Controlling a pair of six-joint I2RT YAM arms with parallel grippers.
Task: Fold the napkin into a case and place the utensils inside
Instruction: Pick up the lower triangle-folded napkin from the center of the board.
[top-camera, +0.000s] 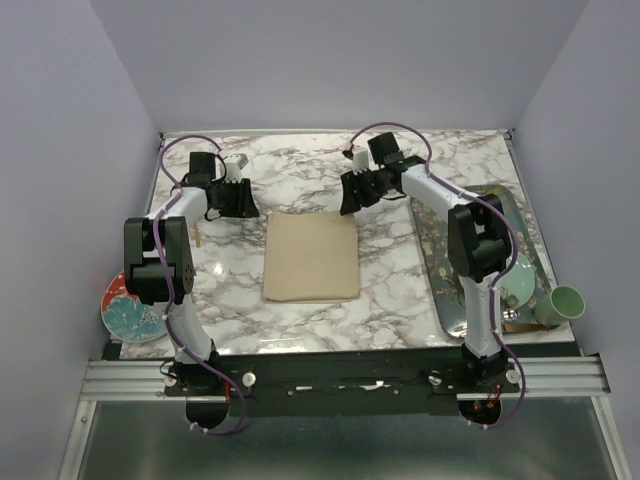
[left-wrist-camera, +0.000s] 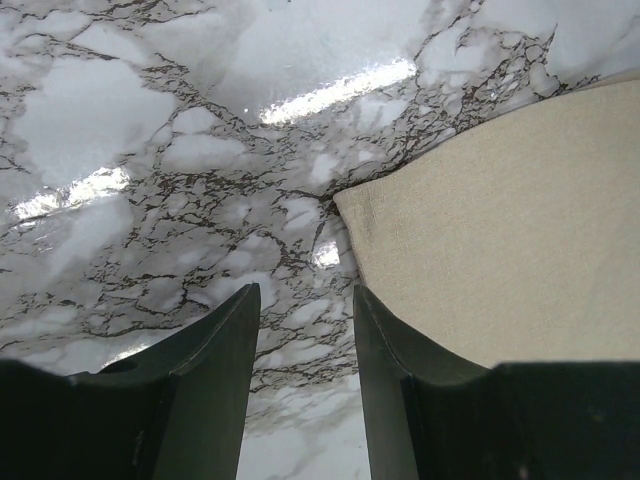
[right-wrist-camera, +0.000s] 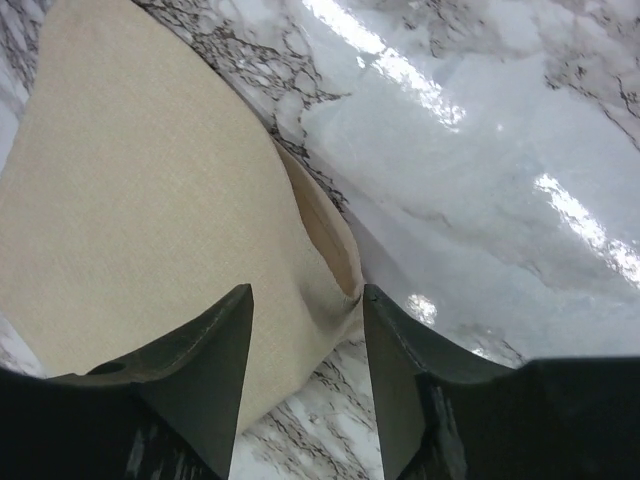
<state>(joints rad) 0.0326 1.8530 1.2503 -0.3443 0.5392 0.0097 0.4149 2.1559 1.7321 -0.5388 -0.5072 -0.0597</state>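
I should next pick up the napkin with my right gripper by its puffed far corner. Then the napkin's far edge can fold over to form the case.
The beige napkin lies folded into a flat upright rectangle in the middle of the marble table. My left gripper hovers just off its far left corner. In the left wrist view this gripper is open over bare marble, with the napkin beside its right finger. My right gripper is at the far right corner. In the right wrist view it stands open, and a slightly puffed napkin corner lies between its fingers. I cannot make out the utensils.
A long patterned tray lies along the right side under the right arm, with a teal plate on it and a pale green cup at its near right end. A red and teal plate sits at the near left.
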